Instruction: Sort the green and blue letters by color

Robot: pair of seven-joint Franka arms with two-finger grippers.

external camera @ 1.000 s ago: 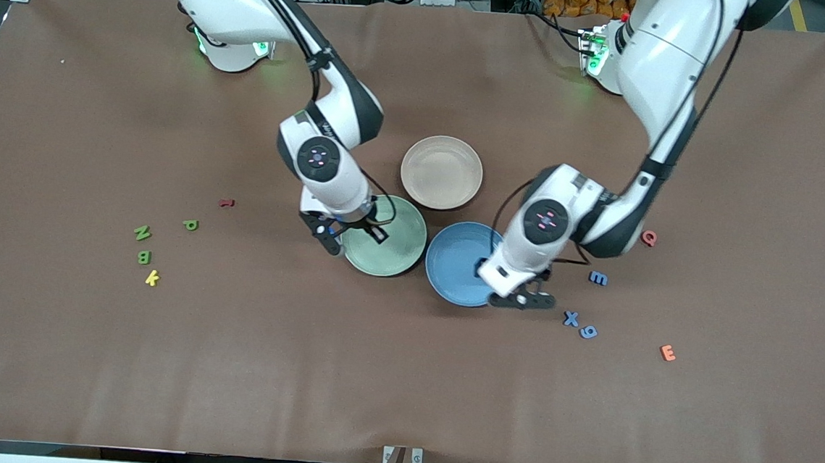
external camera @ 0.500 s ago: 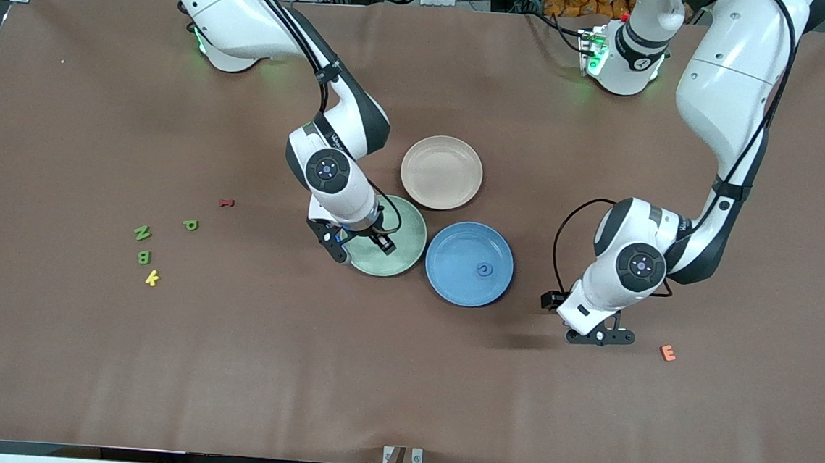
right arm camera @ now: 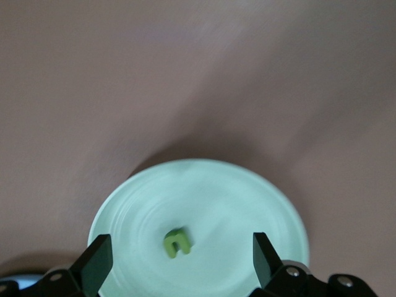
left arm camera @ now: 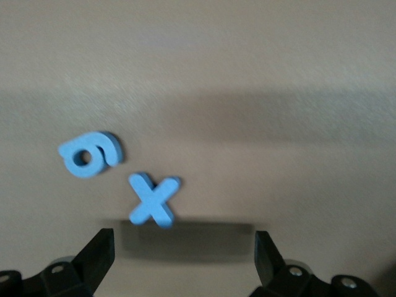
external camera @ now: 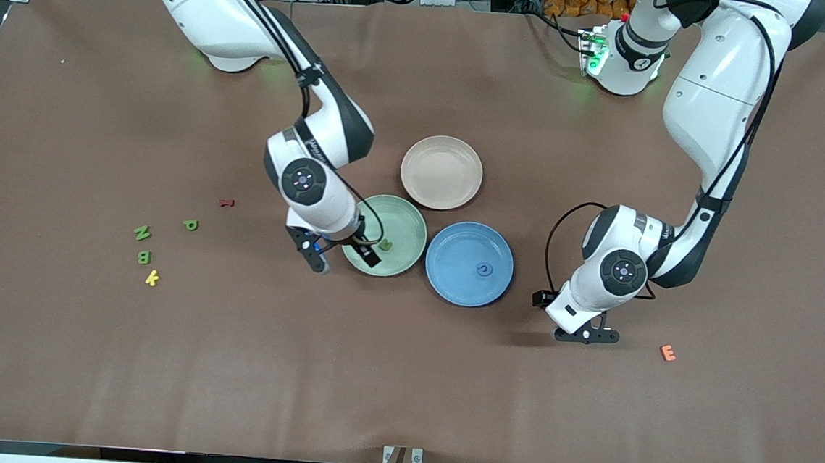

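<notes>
Both fingers are above the tabletop, short of the blue X point(left arm camera: 154, 201), so they would miss it if they closed now. My left gripper needs to go about 2 cm toward the blue X first and then close on the blue X.
My left gripper point(external camera: 587, 337) is open and empty over a blue X point(left arm camera: 153, 199) and a blue g point(left arm camera: 90, 153), which show in the left wrist view; the arm hides them and the blue E in the front view. A blue G point(external camera: 483, 269) lies in the blue plate point(external camera: 452, 285). My right gripper point(external camera: 344, 258) is open and empty over the green plate's point(external camera: 406, 220) rim, and a green u point(external camera: 385, 245) lies in that plate point(right arm camera: 247, 198), also seen in the right wrist view point(right arm camera: 176, 242). Green N point(external camera: 141, 232), B point(external camera: 143, 257) and p point(external camera: 191, 225) lie toward the right arm's end.
A beige plate point(external camera: 440, 172) sits farther from the front camera than the two coloured plates. A yellow k point(external camera: 152, 278) lies by the green B, a red letter point(external camera: 226, 203) by the p. An orange E point(external camera: 667, 353) lies beside my left gripper.
My left gripper went from the blue plate's edge to over the X and g; the G now shows in the blue plate. My right gripper shifted slightly toward the front, still over the green plate's rim, uncovering the u.
</notes>
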